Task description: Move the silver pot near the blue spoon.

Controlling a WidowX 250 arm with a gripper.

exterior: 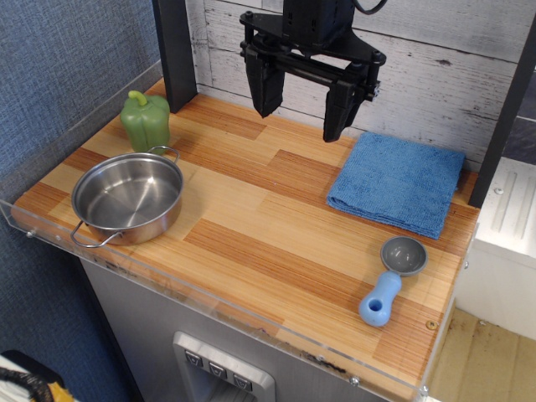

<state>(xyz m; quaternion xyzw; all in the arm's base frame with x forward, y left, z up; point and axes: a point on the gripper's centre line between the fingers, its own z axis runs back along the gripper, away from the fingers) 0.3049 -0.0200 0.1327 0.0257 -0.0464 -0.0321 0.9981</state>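
Observation:
The silver pot needs to go near the blue spoon point(391, 279), so my gripper should grab the pot next by its rim between the loop handles.
The silver pot point(127, 198) stands upright and empty at the left front of the wooden tabletop, its two wire loop handles pointing back right and front left. The blue spoon point(391, 279) lies at the right front, grey bowl toward the back, light-blue handle toward the front edge. My gripper point(303, 107) hangs high over the back middle of the table, its two black fingers spread wide and empty, far from both the pot and the spoon.
A green pepper point(145, 122) stands just behind the pot. A folded blue cloth point(398, 182) lies at the back right, behind the spoon. A black post point(176, 52) rises at the back left. A clear plastic rim point(209, 303) edges the front.

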